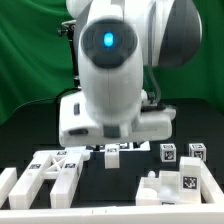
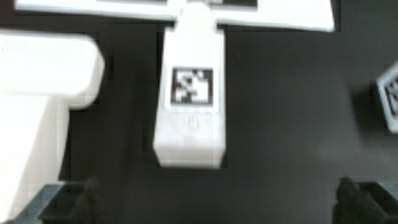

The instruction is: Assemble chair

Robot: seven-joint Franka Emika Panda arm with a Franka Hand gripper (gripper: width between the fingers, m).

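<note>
The gripper's fingers are short of the long white bar's near end (image 2: pixel 191 158), so the gripper should lower about 4 cm and move about 4 cm back toward my base over the bar before it closes on the bar.
The chair is in loose white tagged parts on the black table. In the wrist view a long white bar (image 2: pixel 192 95) with one square tag lies straight ahead of my gripper (image 2: pixel 217 197). Its far end is a rounded knob by a flat white sheet (image 2: pixel 178 12). My dark fingertips (image 2: pixel 68 200) stand far apart on either side, with only bare table between them, so the gripper is open and holds nothing. In the exterior view the gripper (image 1: pixel 112 147) hangs low over a small white part (image 1: pixel 113 156), mostly hidden by the big arm.
A broad white slab (image 2: pixel 45 100) lies close beside the bar, and a tagged piece (image 2: pixel 390 100) shows at the other edge. In the exterior view, notched tagged parts (image 1: pixel 52 168) sit at the left, two tagged cubes (image 1: pixel 168 153) and a blocky piece (image 1: pixel 170 186) at the right.
</note>
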